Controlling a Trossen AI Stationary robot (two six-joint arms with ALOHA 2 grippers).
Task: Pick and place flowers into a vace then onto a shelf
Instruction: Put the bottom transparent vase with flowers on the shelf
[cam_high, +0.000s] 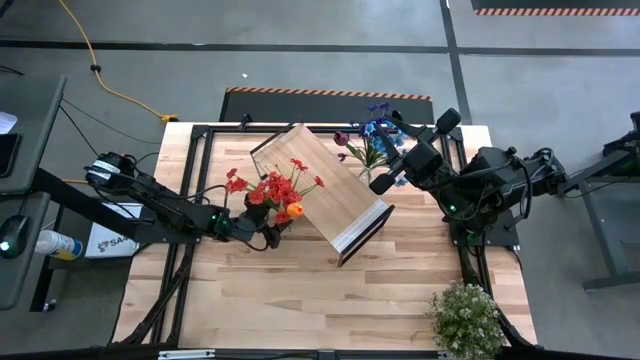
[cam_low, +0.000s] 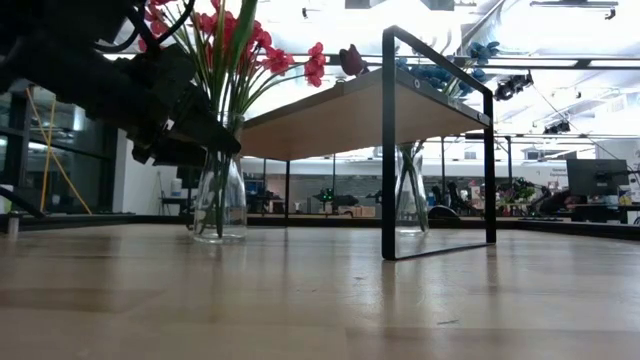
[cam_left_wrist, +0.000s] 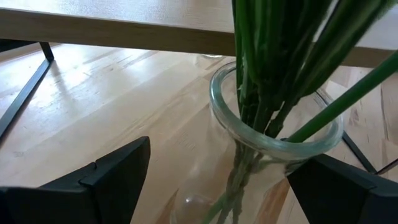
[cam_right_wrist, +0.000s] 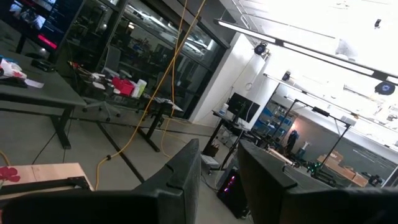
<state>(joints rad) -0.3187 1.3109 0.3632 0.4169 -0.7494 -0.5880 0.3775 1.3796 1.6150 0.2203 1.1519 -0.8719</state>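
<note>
My left gripper grips the glass vase by its neck (cam_left_wrist: 249, 163) next, to set the red and orange flowers onto the shelf (cam_left_wrist: 124, 30).
A clear glass vase (cam_low: 220, 205) with red and orange flowers (cam_high: 275, 192) stands on the table, next to the shelf's left side. The light-wood shelf (cam_high: 325, 190) stands on its dark frame legs (cam_low: 388, 150). My left gripper (cam_high: 262, 233) is open. Its fingers stand on either side of the vase's neck (cam_left_wrist: 261, 168), below the rim (cam_left_wrist: 273, 134). A second glass vase (cam_low: 410, 200) with blue and purple flowers (cam_high: 375, 140) stands beyond the shelf. My right gripper (cam_high: 385, 182) is up in the air beside those flowers, open by a narrow gap and empty. My left gripper comes slanting down at the vase from the table's left. One finger (cam_left_wrist: 99, 180) stands clear of the glass. I cannot tell whether the other finger (cam_left_wrist: 336, 186) touches the neck. The vase stands upright on the table.
A bushy pale-green potted plant (cam_high: 465, 318) stands at the table's near right corner. The shelf lies slantwise across the table's far middle. Bare tabletop (cam_high: 300, 290) lies in front of it. A dark frame rail (cam_high: 200, 130) runs along the far edge.
</note>
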